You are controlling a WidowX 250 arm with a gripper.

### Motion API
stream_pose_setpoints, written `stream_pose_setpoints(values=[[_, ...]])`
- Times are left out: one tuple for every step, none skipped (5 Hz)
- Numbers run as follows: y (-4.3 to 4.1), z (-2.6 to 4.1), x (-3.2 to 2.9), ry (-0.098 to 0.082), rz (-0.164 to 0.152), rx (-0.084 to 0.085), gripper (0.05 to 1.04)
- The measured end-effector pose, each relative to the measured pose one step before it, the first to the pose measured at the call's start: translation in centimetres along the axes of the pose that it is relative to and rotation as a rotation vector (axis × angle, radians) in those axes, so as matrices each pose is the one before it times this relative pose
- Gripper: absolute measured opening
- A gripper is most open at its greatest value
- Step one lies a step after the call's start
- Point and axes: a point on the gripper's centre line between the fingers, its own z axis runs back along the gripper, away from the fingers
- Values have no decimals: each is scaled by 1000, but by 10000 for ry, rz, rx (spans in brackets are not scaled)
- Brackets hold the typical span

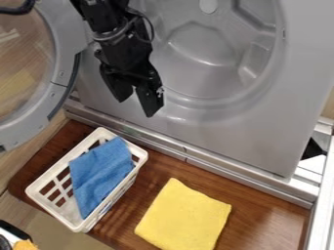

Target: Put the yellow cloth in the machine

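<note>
The yellow cloth point(184, 218) needs to go in the machine's drum, so my gripper needs to grab the cloth by its upper part next.
The black gripper point(138, 100) hangs in front of the machine's lower left front, pointing down, its two fingers spread with nothing between them. A yellow cloth point(184, 218) lies flat and roughly square on the brown wooden surface at the bottom centre, below and to the right of the gripper and apart from it. The machine point(261, 134) is grey, and its round drum opening point(202, 46) is behind the gripper and to its right.
A white basket point(40, 191) holding a blue cloth point(101, 171) stands left of the yellow cloth. The machine's round door point(64, 61) is swung out at the left. A metal ledge point(215, 163) runs along the machine's base.
</note>
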Motion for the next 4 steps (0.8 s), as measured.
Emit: stream_pose_setpoints(values=[[-130,-716,-472,243,97,-101,1001],[-2480,-1622,-514,133,-461,-120,1001],[-2130,-2494,-1022,182,-35,-318,1001],[-1228,-3114,-853,179,160,43,1001]])
